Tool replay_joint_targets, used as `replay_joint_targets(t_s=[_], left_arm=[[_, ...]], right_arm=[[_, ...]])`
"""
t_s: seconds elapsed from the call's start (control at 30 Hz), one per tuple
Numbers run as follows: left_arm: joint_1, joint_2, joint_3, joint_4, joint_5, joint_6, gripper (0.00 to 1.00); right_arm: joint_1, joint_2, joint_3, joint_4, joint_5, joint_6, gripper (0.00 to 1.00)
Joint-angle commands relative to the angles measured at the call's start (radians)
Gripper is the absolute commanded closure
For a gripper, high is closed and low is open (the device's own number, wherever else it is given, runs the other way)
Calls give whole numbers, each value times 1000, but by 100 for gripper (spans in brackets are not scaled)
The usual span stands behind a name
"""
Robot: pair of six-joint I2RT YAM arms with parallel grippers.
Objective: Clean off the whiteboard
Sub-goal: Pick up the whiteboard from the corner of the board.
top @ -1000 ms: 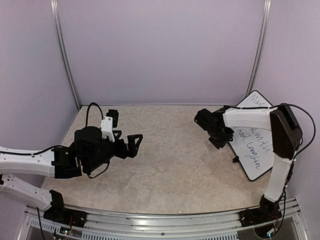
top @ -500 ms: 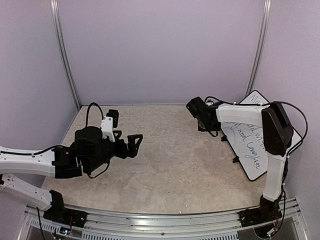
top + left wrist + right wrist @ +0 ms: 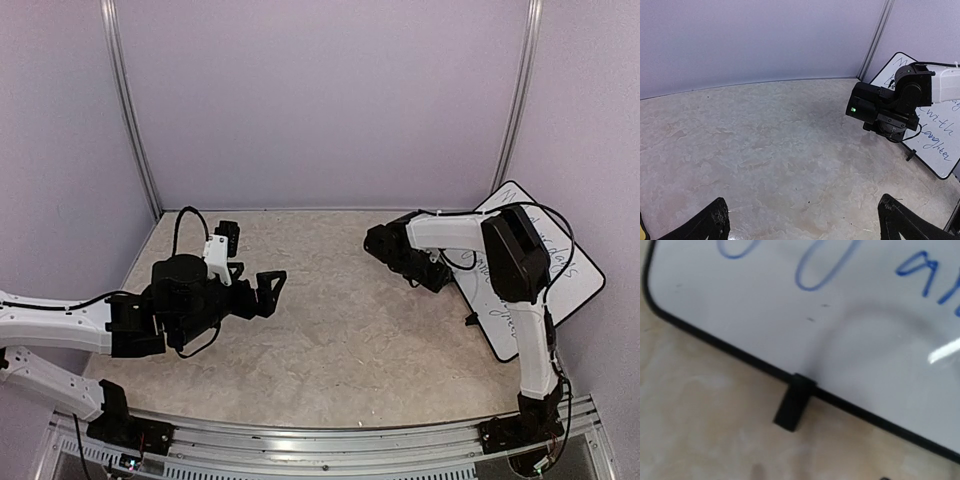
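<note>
My right gripper needs to move about 4 cm to the right and about 3 cm down before it closes on the whiteboard. It would miss if it closed now, because the whiteboard's small black foot [image 3: 794, 409] is beyond the fingertips and slanted to them.
The whiteboard [image 3: 565, 262] leans at the right wall, white with a thin black frame and blue and black cursive writing. It also shows in the left wrist view [image 3: 940, 137]. In the right wrist view its lower edge [image 3: 850, 305] and one small black foot [image 3: 794, 409] fill the frame. My right gripper [image 3: 436, 276] hangs just left of the board's lower edge. Its fingers do not show clearly. My left gripper [image 3: 268, 290] is wide open and empty over the left half of the table, with its fingertips [image 3: 715, 222] at the bottom corners of the left wrist view.
The beige stone-patterned table top [image 3: 340, 320] is enclosed by pale lilac walls with metal corner posts [image 3: 520, 100]. The right arm's forearm [image 3: 450, 230] crosses in front of the board. A black cable [image 3: 185, 225] loops above the left wrist.
My right wrist has swung left, off the board's face, to just left of its lower edge. The left arm has not moved.
</note>
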Motion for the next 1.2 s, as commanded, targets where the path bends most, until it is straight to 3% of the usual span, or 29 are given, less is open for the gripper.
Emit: replay_joint_targets(t_s=[0.0,0.17,0.53,1.17], left_arm=[[-6,-5,-18,2,-16,14,1],[-8,3,-18,7,-15,16,1],[-8,17,-16,7,-13,16,1],[-8,20,-19,10,-8,16,1]], right_arm=[[-25,-54,-87,15,19,82,36],[-54,-77,-156,110,-16,46,37],[-98,-26,-141,160,-40,44,42],[-117,84,37,-4,-55,152,59]])
